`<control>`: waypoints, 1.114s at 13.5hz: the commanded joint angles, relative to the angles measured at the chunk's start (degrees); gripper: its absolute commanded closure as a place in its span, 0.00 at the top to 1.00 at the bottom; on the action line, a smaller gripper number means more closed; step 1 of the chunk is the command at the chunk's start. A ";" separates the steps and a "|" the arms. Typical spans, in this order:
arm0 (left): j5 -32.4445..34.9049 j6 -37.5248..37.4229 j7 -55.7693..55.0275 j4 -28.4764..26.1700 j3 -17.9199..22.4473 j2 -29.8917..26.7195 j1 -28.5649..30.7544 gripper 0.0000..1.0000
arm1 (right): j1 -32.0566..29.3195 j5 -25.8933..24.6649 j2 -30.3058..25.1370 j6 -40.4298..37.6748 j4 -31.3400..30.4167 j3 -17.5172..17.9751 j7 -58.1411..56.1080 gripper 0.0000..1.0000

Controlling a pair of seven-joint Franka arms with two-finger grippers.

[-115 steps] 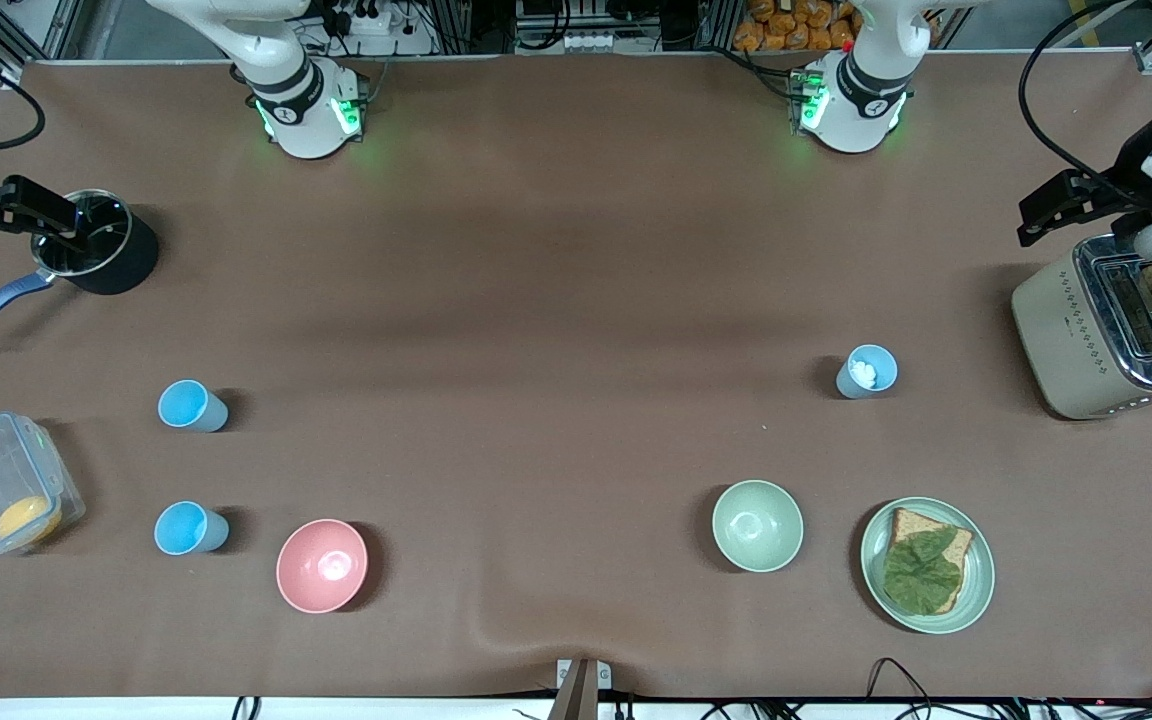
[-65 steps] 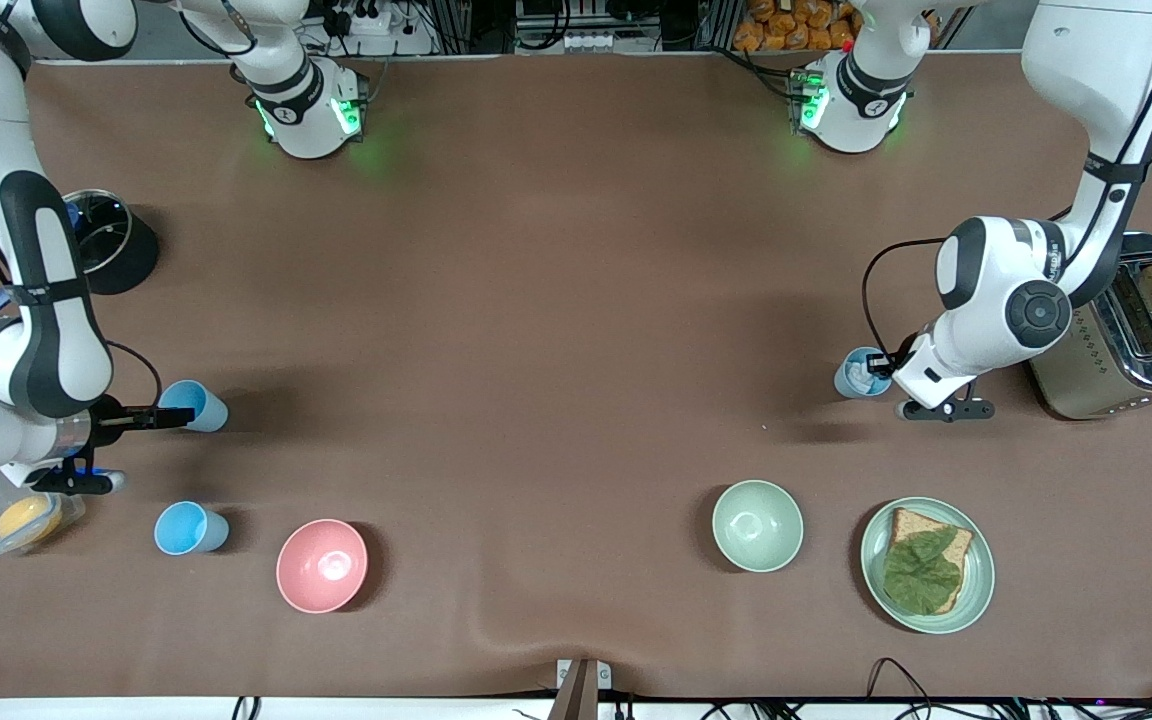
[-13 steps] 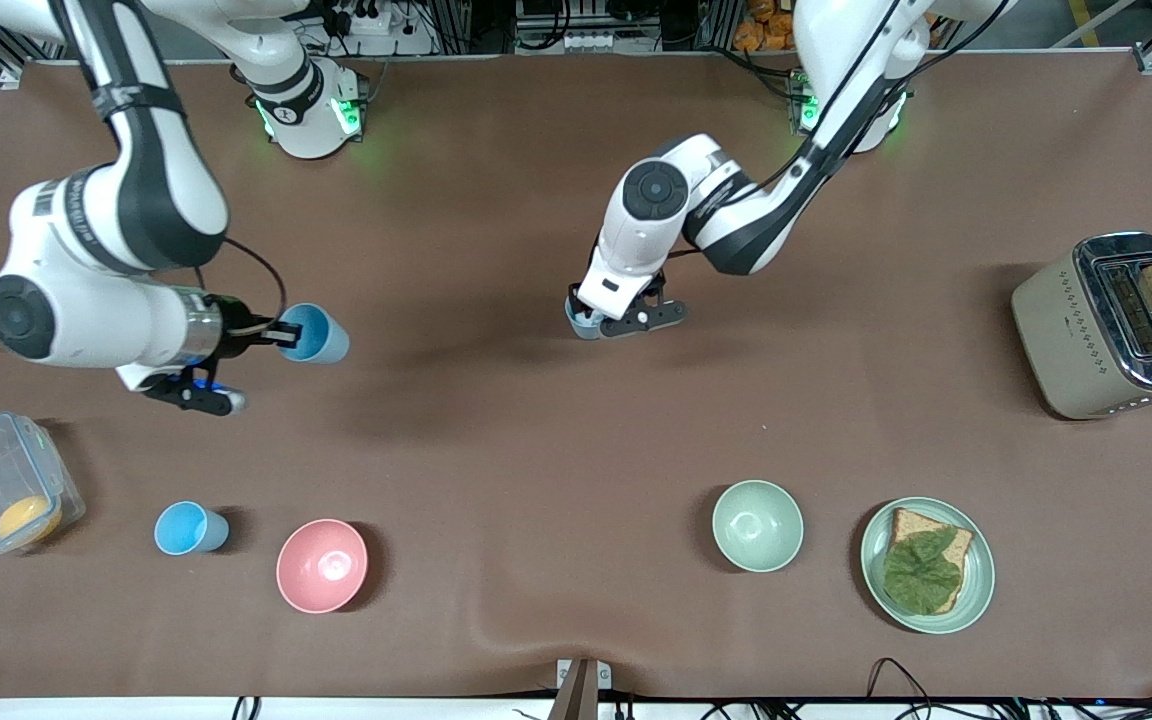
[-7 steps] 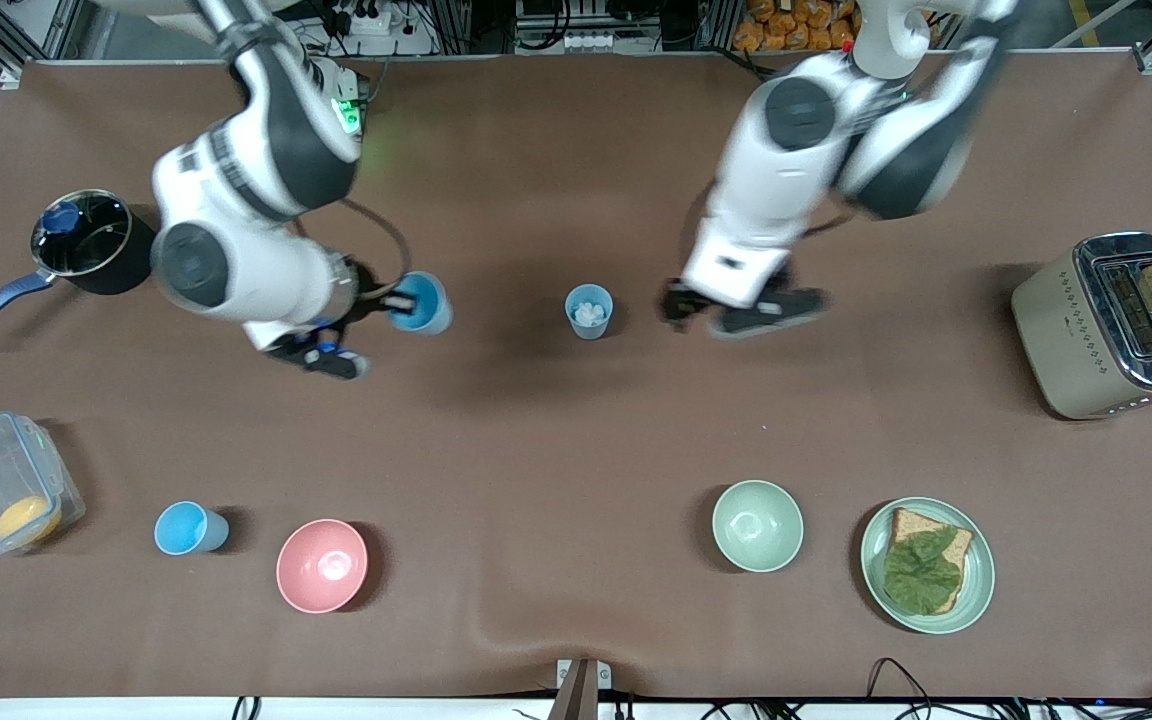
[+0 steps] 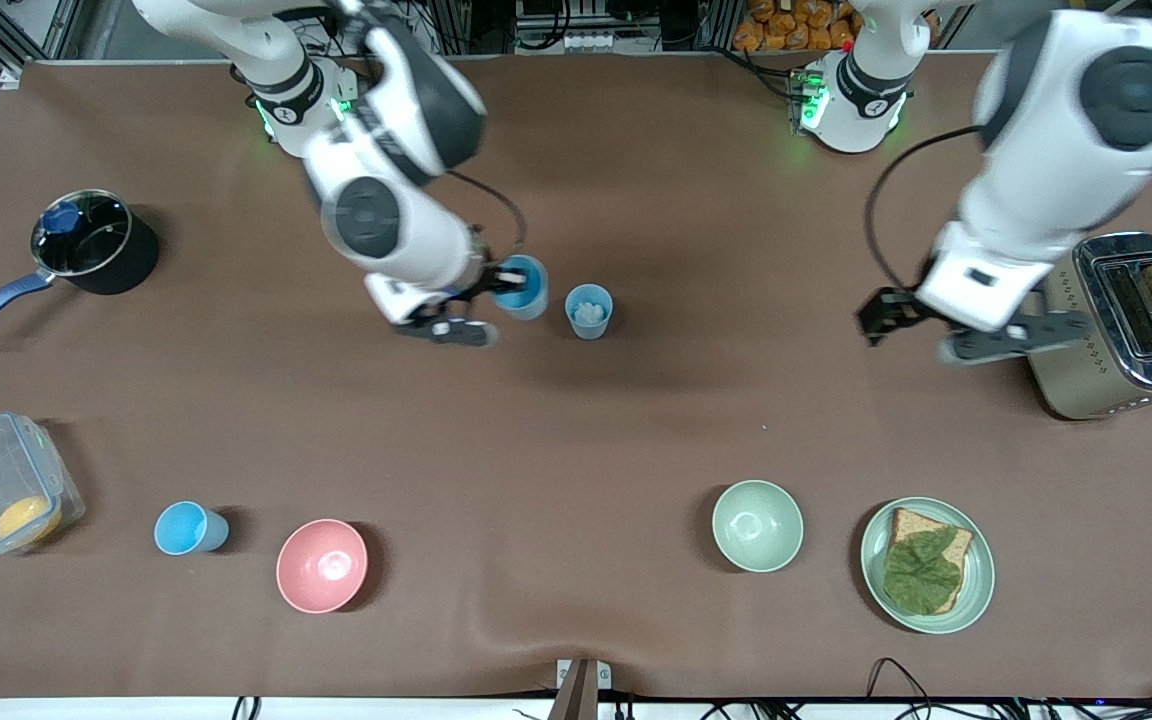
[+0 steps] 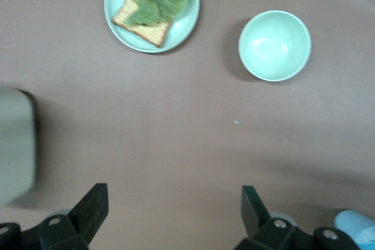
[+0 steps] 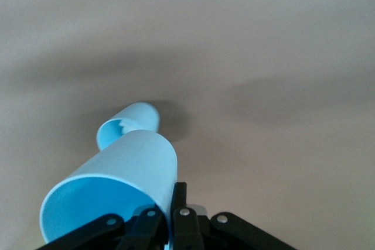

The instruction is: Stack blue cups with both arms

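The light-blue cup stays in my right gripper for now, as its base (image 5: 524, 312) still hangs outside the standing cup's rim (image 5: 590, 296). I should move it about 7 cm across, toward the standing cup, and lower it about 7 cm so that its base enters that rim, and only then let go.
My right gripper (image 5: 508, 284) is shut on the rim of a light-blue cup (image 5: 524, 287) and holds it tilted over the table. It is close beside a second blue cup (image 5: 589, 309) that stands upright with white pieces inside. In the right wrist view the held cup (image 7: 126, 180) fills the foreground, with the standing cup (image 7: 132, 122) just past it. A third blue cup (image 5: 186, 527) stands near the front edge, beside the pink bowl. My left gripper (image 5: 881, 318) is open and empty over bare table next to the toaster; its fingers (image 6: 88, 209) stand wide apart.
A pink bowl (image 5: 322, 565), a pale green bowl (image 5: 757, 525) and a plate (image 5: 976, 592) with bread and lettuce sit along the front. A toaster (image 5: 1066, 340) stands at the left arm's end. A black pan (image 5: 86, 245) and a clear container (image 5: 1, 485) are at the right arm's end.
My right arm has carried its blue cup closer to the standing cup with white pieces. My left arm has swung away from that cup toward the toaster.
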 commanded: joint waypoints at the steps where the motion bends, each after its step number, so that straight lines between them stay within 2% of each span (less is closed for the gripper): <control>1: -1.40 -2.66 6.77 0.44 -0.65 -2.54 3.79 1.00 | 4.93 -4.84 4.84 3.58 3.12 -0.89 5.62 0.00; 5: -3.33 -7.05 11.88 2.98 -0.56 -2.90 7.66 1.00 | 7.13 -4.95 7.13 5.60 4.18 -0.98 6.08 0.00; 8: -3.68 -7.24 13.91 3.43 0.92 -4.03 7.24 1.00 | 8.80 -5.30 8.62 7.37 4.27 -1.07 7.48 0.00; 9: -3.77 -7.58 13.92 3.43 2.76 -4.39 4.97 1.00 | 8.80 -5.74 8.63 7.37 4.27 -1.07 7.48 0.00; 11: -3.77 -9.60 15.83 5.26 11.43 -4.57 -2.31 1.00 | 8.37 -6.88 8.45 7.02 4.18 -1.07 7.40 0.00; 12: -3.77 -11.61 17.24 6.23 14.44 -4.48 -4.96 1.00 | 8.45 -6.89 8.54 6.94 4.18 -1.07 7.40 0.00; 15: -4.04 -13.56 17.43 6.59 17.18 -4.65 -7.36 1.00 | 8.80 -6.89 8.80 7.02 3.74 -1.07 7.66 0.00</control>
